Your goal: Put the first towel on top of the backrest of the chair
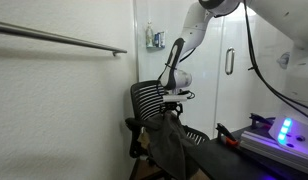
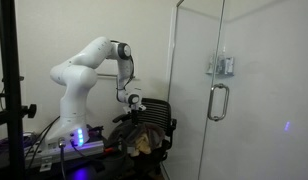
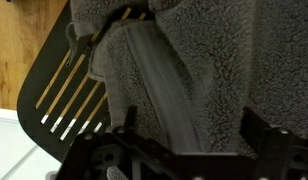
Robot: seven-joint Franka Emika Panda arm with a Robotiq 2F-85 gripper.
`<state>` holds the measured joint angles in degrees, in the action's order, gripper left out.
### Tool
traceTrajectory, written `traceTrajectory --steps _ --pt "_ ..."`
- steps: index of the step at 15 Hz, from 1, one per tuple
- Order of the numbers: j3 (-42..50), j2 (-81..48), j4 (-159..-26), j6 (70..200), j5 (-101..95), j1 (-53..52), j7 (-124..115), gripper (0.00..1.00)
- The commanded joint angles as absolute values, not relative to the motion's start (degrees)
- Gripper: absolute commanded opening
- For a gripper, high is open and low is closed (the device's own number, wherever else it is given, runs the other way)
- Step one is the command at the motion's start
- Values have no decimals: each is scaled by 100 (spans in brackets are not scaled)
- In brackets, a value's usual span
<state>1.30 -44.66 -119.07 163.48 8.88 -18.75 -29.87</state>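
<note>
My fingers stop just above a grey fold [image 1: 172, 117] [image 3: 193, 122] in an exterior view, so it is too early to close on the fold. My gripper lowers first, then closes.
A dark grey fleece towel [image 3: 224, 60] fills most of the wrist view and lies over the black slatted chair [image 3: 64, 95]. In both exterior views it hangs in folds in front of the chair's backrest [image 1: 146, 100], down to the seat [image 1: 169, 142]. My gripper [image 3: 190, 120] is directly over the towel with its fingers spread wide on either side of a smooth grey fold. It hovers by the top of the backrest [image 1: 172, 97] and shows in an exterior view [image 2: 134, 103] above the chair [image 2: 156, 112]. The jaws are open, with cloth between them.
A glass door with a metal handle [image 2: 219, 100] stands close to the chair and also shows in an exterior view [image 1: 229, 62]. A wall rail [image 1: 64, 40] runs above. A blue-lit device [image 1: 284, 130] sits on a table. Something yellowish [image 2: 144, 143] lies on the seat.
</note>
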Motion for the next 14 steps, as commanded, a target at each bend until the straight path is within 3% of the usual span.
traceTrajectory --steps 1,2,3,13,14 --pt "145 -4787 -11533 16112 1005 -1859 -2969 100" --pt "199 -4845 -11486 16149 968 -1918 -2978 75" --pt "182 -4897 -11444 16168 979 -1894 -2953 74" --pt "165 -5127 -11171 16088 1176 -1805 -2989 3" --pt "161 -5127 -11160 16065 1198 -1795 -2985 1"
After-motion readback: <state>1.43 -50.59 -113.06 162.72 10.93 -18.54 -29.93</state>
